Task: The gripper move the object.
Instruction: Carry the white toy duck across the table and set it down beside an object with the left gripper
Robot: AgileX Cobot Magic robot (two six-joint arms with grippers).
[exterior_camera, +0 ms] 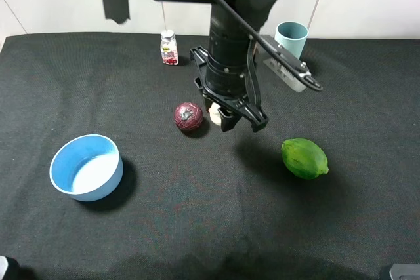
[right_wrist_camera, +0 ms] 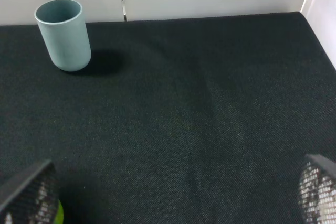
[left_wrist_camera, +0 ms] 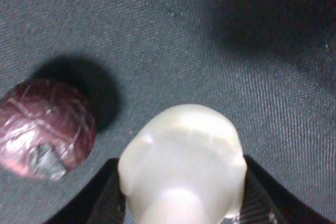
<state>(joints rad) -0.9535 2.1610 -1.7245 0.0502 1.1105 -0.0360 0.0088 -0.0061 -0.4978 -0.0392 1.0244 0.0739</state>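
Observation:
The cream-white toy (exterior_camera: 214, 113) (left_wrist_camera: 181, 161) hangs above the black tabletop beside the dark red ball and would drop if released now. My left gripper should keep hold of it, carry it about 7 cm toward the green lime and lower it about 8 cm first, then let go.
My left gripper (exterior_camera: 222, 120) reaches down in the middle of the black table, just right of the dark red ball (exterior_camera: 188, 116). Its two black fingers are shut on the cream-white duck-like toy (exterior_camera: 214, 113). In the left wrist view the toy (left_wrist_camera: 181, 161) fills the space between the fingers (left_wrist_camera: 105, 198), with the ball (left_wrist_camera: 44, 127) close beside it. I cannot tell whether the toy touches the cloth. My right gripper (right_wrist_camera: 176, 192) is open and empty, its mesh-patterned fingers (right_wrist_camera: 31, 192) wide apart; it is not seen clearly in the exterior view.
A blue bowl (exterior_camera: 86, 166) stands front left. A green fruit (exterior_camera: 304, 158) lies to the right; its edge shows in the right wrist view (right_wrist_camera: 59, 214). A small bottle with a red label (exterior_camera: 169, 48) and a teal cup (exterior_camera: 291, 39) (right_wrist_camera: 63, 35) stand at the back.

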